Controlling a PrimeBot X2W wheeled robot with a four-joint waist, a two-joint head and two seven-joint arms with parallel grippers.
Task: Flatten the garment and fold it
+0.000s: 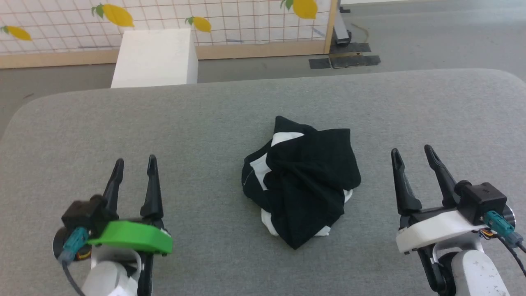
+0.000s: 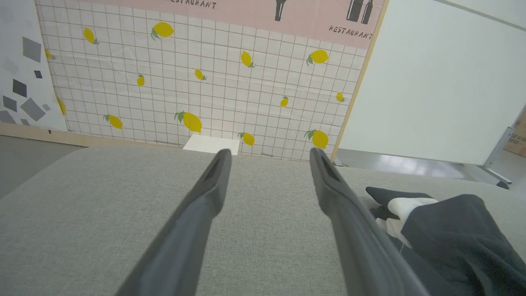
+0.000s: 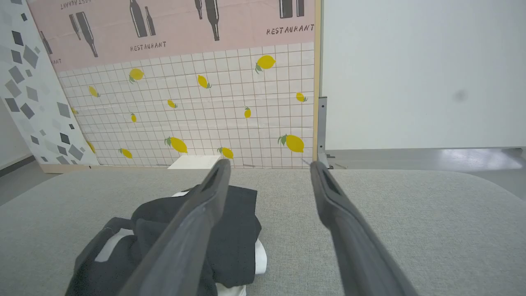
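The right gripper grabs the garment by its black edge next, to spread it flat for folding.
The garment lies crumpled in a heap at the middle of the grey table, mostly black cloth showing with a few white patches. My left gripper hovers to its left, open and holding nothing. My right gripper hovers to its right, also open with nothing between its fingers. In the left wrist view the garment sits at the lower right, beside the left gripper. In the right wrist view the garment lies at the lower left, partly behind one finger of the right gripper.
A white box stands on the floor just beyond the table's far edge. Behind it runs a lemon-print tiled wall panel with a wooden frame. Dark mats lie on the floor at the back right.
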